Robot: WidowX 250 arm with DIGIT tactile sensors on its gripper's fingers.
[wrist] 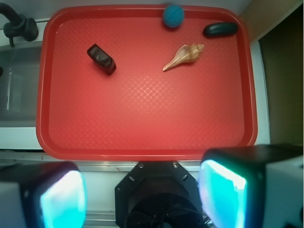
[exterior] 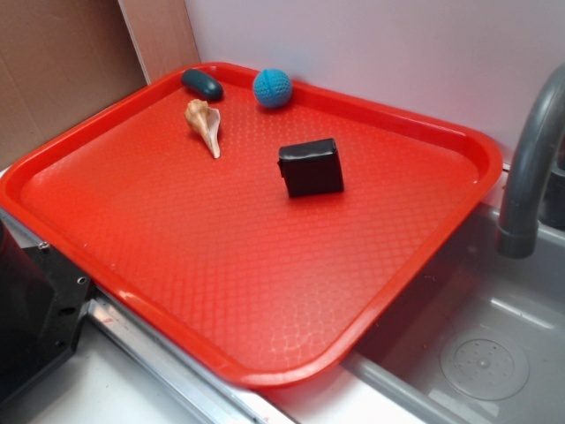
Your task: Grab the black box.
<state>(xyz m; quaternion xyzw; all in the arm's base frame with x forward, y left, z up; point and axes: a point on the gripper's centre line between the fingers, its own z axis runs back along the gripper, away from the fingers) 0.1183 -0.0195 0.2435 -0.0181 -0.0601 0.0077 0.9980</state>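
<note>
The black box (exterior: pixel 311 167) sits on the red tray, and I next need to grip the box's broad sides with my gripper to get hold of it.
The black box (exterior: pixel 311 167) sits on the red tray (exterior: pixel 177 256), right of centre toward the back. In the wrist view the black box (wrist: pixel 101 59) lies in the tray's upper left. My gripper (wrist: pixel 142 197) is open and empty, high above the robot base, off the tray's near edge and well away from the box. Its two fingers (wrist: pixel 222 192) with glowing teal pads show at the bottom of the wrist view. The gripper itself is not seen in the exterior view.
On the tray are a blue ball (exterior: pixel 272 88), a dark teal pebble (exterior: pixel 202 85) and a tan seashell (exterior: pixel 205 125) near the back rim. A grey faucet (exterior: pixel 530 168) and sink (exterior: pixel 477 344) lie to the right. The black robot base (exterior: pixel 35 300) stands at the front left.
</note>
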